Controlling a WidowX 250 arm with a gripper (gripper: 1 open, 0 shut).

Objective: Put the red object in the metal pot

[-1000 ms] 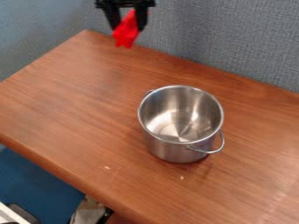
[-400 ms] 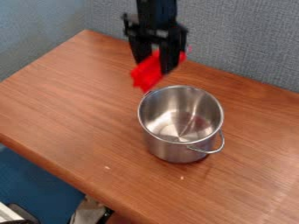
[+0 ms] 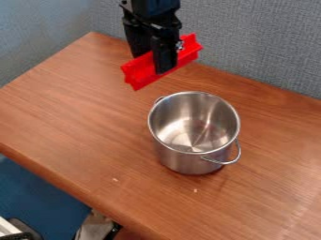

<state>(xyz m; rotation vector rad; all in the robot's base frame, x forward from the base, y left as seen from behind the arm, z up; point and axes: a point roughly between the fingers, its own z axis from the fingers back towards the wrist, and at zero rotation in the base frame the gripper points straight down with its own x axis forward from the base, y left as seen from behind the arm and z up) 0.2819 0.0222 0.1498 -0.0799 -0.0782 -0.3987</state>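
I need to move the red block about 7 cm across, over the pot, and about 4 cm down before my gripper releases it: the block hangs above and behind the metal pot's rim [image 3: 194, 99].
The red object [image 3: 135, 70], a flat bright red block, hangs level in the air above the table, just up and left of the metal pot. My gripper [image 3: 158, 58] is shut on its middle, black fingers [image 3: 164, 49] pointing down, so the block sticks out on both sides. The metal pot [image 3: 194, 131] stands upright on the wooden table, shiny and empty, its thin wire handle [image 3: 228, 156] at the lower right. The block's right end reaches over the pot's far-left rim area but sits well above it.
The brown wooden table [image 3: 75, 103] runs diagonally, with its front edge [image 3: 56, 178] dropping to a blue floor at the lower left. A grey-blue wall [image 3: 251, 37] stands behind the table.
The gripper came from the far top edge toward the pot and closer to the camera, carrying the red block. The block rolled from hanging nearly end-down to lying across.
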